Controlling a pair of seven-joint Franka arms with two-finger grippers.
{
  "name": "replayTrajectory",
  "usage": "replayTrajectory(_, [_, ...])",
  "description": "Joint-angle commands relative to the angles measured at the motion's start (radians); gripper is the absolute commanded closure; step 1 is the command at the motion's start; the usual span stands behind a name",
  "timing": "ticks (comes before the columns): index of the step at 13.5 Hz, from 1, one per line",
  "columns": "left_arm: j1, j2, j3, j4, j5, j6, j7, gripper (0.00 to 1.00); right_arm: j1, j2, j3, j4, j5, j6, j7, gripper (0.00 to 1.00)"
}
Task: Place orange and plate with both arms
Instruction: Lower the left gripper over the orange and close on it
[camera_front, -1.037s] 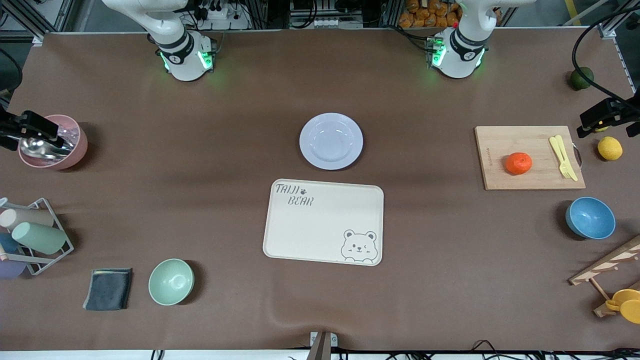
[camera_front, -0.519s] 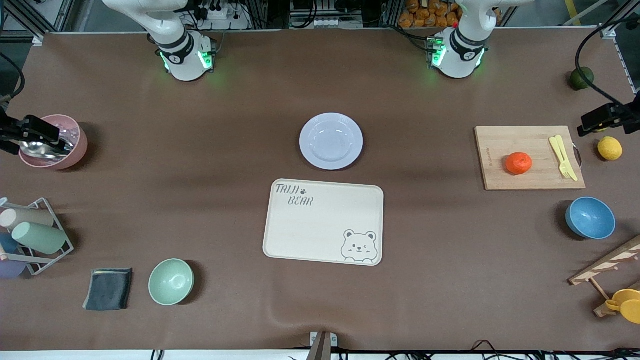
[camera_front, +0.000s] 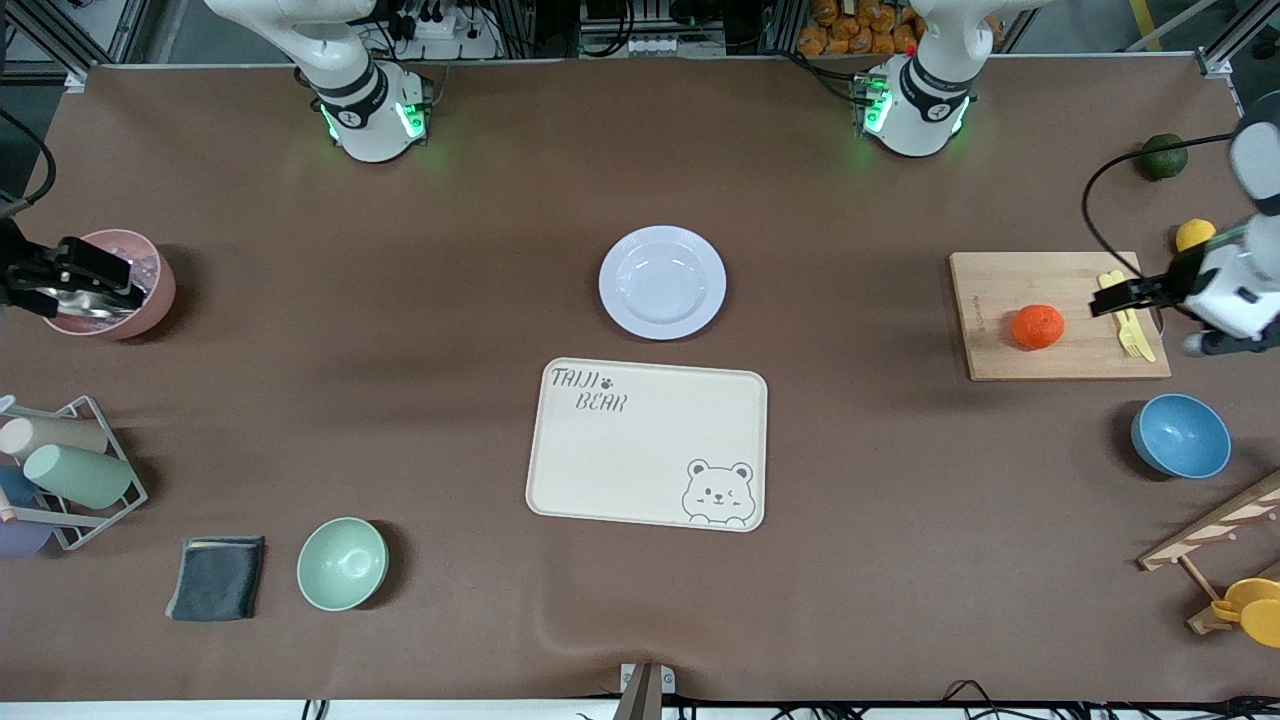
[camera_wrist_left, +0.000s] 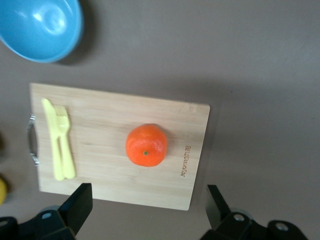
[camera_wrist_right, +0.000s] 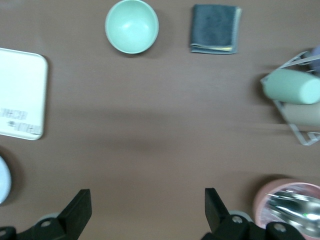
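Observation:
My left gripper grabs the orange (camera_front: 1037, 326) by its round sides next, to set it on the plate (camera_front: 662, 281).
The orange (camera_front: 1037, 326) lies on a wooden cutting board (camera_front: 1000, 290) toward the left arm's end of the table; it also shows in the left wrist view (camera_wrist_left: 145, 145). The lavender-white plate (camera_front: 662, 281) sits at mid-table, just farther from the front camera than the cream bear tray (camera_front: 647, 443). My left gripper (camera_front: 1125, 296) is open and empty in the air over the board's end by the yellow cutlery (camera_front: 1127, 314), with its own view showing it wide open (camera_wrist_left: 147, 210). My right gripper (camera_front: 95, 275) is open and empty (camera_wrist_right: 146, 212) over the pink bowl (camera_front: 115, 285).
A lemon (camera_front: 1194, 234), a dark green fruit (camera_front: 1163, 156) and a blue bowl (camera_front: 1180, 436) lie around the board. A mint bowl (camera_front: 342, 563), a grey cloth (camera_front: 217, 577) and a wire rack of cups (camera_front: 65, 472) sit toward the right arm's end.
My left gripper has swung in from the table's end to over the cutting board's cutlery end. My right gripper has barely shifted over the pink bowl.

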Motion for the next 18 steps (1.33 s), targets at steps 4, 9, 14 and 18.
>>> replayTrajectory(4, [0.02,0.023,-0.007,-0.196,0.081,0.224,0.013,0.0,-0.05,0.05,0.013,-0.041,0.233,-0.024,0.005,0.0])
replayTrajectory(9, [0.063,0.13,-0.01,-0.196,0.091,0.298,0.013,0.0,-0.024,0.07,0.018,-0.1,0.357,-0.038,0.008,0.0])
replayTrajectory(14, [0.065,0.198,-0.01,-0.193,0.09,0.352,0.002,0.0,-0.018,0.072,0.018,-0.169,0.44,-0.037,0.006,0.0])
replayTrajectory(18, [0.065,0.23,-0.01,-0.192,0.088,0.372,0.002,0.0,-0.004,0.078,0.018,-0.246,0.54,-0.023,0.003,0.0])
